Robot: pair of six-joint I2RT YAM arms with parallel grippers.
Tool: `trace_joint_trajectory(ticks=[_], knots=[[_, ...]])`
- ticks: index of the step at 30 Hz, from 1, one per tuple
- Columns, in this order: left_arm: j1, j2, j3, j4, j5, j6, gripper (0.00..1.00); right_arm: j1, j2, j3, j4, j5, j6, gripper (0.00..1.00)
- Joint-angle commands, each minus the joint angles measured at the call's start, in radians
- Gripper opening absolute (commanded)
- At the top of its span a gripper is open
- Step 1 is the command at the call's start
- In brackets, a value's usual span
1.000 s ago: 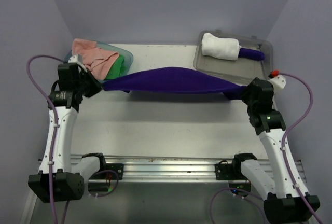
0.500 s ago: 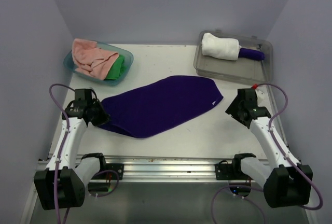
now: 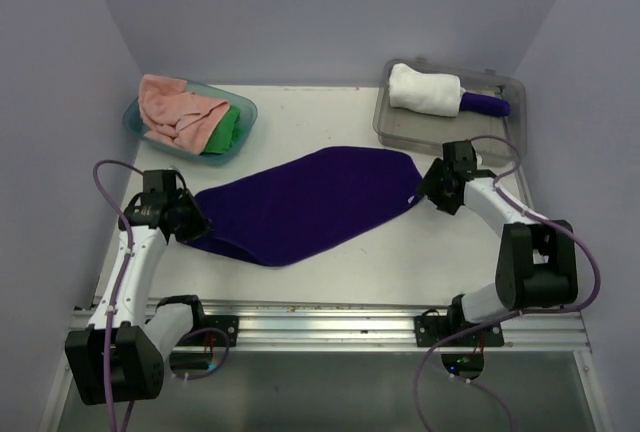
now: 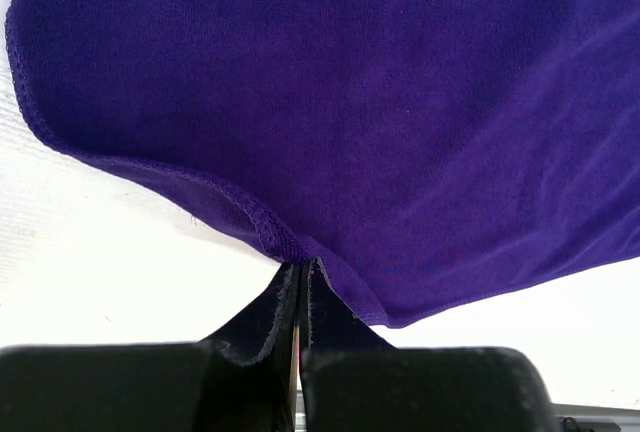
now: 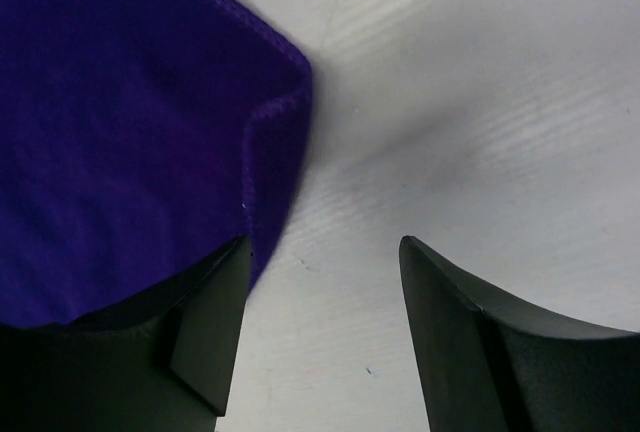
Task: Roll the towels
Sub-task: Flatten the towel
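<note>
The purple towel's corner (image 3: pixel 418 190) (image 5: pixel 281 142) is across from where my left gripper pinches the towel. My right gripper should grab that corner next, to spread and fold the towel for rolling.
A dark purple towel (image 3: pixel 305 204) lies spread flat across the middle of the table. My left gripper (image 3: pixel 195 227) is shut on its near left hem; the left wrist view shows the fingertips (image 4: pixel 300 267) pinching the stitched edge of the purple cloth (image 4: pixel 400 102). My right gripper (image 3: pixel 430 190) stands open at the towel's right corner. In the right wrist view its jaws (image 5: pixel 325 252) straddle bare table, with the left finger over the towel's edge (image 5: pixel 120 132). A rolled white towel (image 3: pixel 425 89) lies in the grey tray. Pink (image 3: pixel 175 112) and green (image 3: pixel 228 130) towels sit crumpled in the teal tub.
The teal tub (image 3: pixel 250 112) stands at the back left corner. The clear grey tray (image 3: pixel 420 124) stands at the back right, just behind my right gripper, with a small dark purple piece (image 3: pixel 485 104) beside the white roll. Purple walls close in three sides.
The purple towel, earlier stretched in the air between both grippers, now lies flat on the table. The right gripper let go, opened, and has moved back and in towards the towel's right corner.
</note>
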Motion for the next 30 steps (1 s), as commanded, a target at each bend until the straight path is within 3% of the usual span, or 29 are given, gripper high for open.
trace_joint_trajectory(ticks=[1,7,10,21,24,30], knots=[[0.008,-0.011,0.040,0.027,0.005,-0.017,0.00,0.005,0.057,0.066,0.076,-0.012,-0.015,0.66],[0.008,-0.003,0.046,0.032,0.008,-0.026,0.00,0.008,0.144,0.096,0.118,-0.031,-0.009,0.69],[0.008,0.000,0.052,0.030,0.007,-0.029,0.00,0.008,0.172,0.110,0.118,-0.014,-0.009,0.64],[0.008,0.001,0.071,0.016,-0.004,-0.026,0.00,0.006,0.148,0.119,0.089,0.040,0.000,0.00],[0.008,0.009,0.120,0.001,-0.002,-0.017,0.00,0.006,0.050,0.125,0.043,0.061,0.003,0.00],[0.010,0.047,0.403,-0.083,0.008,0.031,0.00,0.003,-0.233,0.243,-0.087,0.156,-0.014,0.00]])
